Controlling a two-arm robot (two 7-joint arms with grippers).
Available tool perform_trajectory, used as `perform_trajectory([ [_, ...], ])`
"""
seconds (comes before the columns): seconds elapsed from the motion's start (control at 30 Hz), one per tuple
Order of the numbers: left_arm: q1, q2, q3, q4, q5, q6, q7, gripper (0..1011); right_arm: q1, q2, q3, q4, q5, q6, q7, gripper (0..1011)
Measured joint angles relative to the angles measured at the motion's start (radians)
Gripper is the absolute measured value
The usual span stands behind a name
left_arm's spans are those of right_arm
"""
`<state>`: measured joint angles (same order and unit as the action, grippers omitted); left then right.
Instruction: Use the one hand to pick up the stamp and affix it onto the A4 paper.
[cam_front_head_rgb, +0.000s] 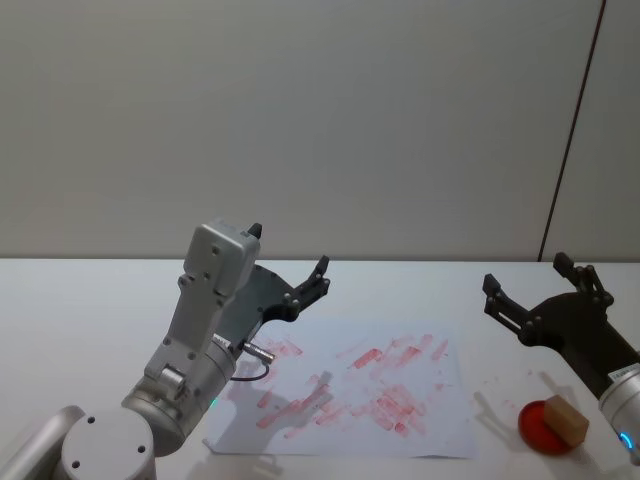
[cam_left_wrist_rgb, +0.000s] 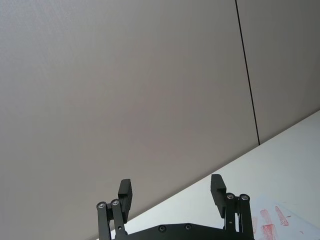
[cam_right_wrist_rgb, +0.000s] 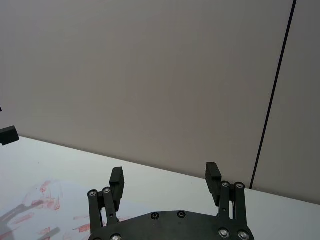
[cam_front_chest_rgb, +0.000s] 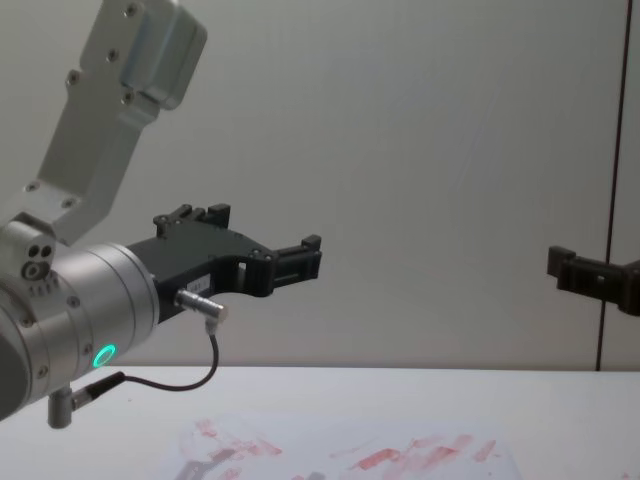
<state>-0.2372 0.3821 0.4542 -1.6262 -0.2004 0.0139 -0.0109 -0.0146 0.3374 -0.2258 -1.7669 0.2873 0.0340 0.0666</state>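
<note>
The stamp's inked side is down on the red ink pad. My right gripper should next grab its wooden sides to affix it.
The stamp (cam_front_head_rgb: 565, 419), a light-brown wooden block, rests on a round red ink pad (cam_front_head_rgb: 540, 430) at the table's front right. The A4 paper (cam_front_head_rgb: 350, 385), (cam_front_chest_rgb: 350, 455), white with red ink smears, lies in the middle of the table. My right gripper (cam_front_head_rgb: 525, 275), (cam_right_wrist_rgb: 165, 176) hangs open in the air above and behind the stamp, holding nothing. Its finger tip shows in the chest view as the right gripper (cam_front_chest_rgb: 572, 266). My left gripper (cam_front_head_rgb: 290, 250), (cam_left_wrist_rgb: 171, 190), (cam_front_chest_rgb: 262, 230) is raised open over the paper's left far corner, also holding nothing.
The white table (cam_front_head_rgb: 80, 300) runs back to a plain grey wall (cam_front_head_rgb: 320, 120) with a dark vertical seam at the right. A small cable and plug (cam_front_chest_rgb: 200, 305) hang from the left wrist. A few red ink specks (cam_front_head_rgb: 492, 380) mark the table beside the paper.
</note>
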Motion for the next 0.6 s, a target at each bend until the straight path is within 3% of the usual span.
perform_trajectory([
  [0.6, 0.0, 0.0, 0.0, 0.0, 0.0, 0.0, 0.0, 1002, 0.0, 0.0, 0.0, 0.0, 0.0, 0.0, 0.0, 1001],
])
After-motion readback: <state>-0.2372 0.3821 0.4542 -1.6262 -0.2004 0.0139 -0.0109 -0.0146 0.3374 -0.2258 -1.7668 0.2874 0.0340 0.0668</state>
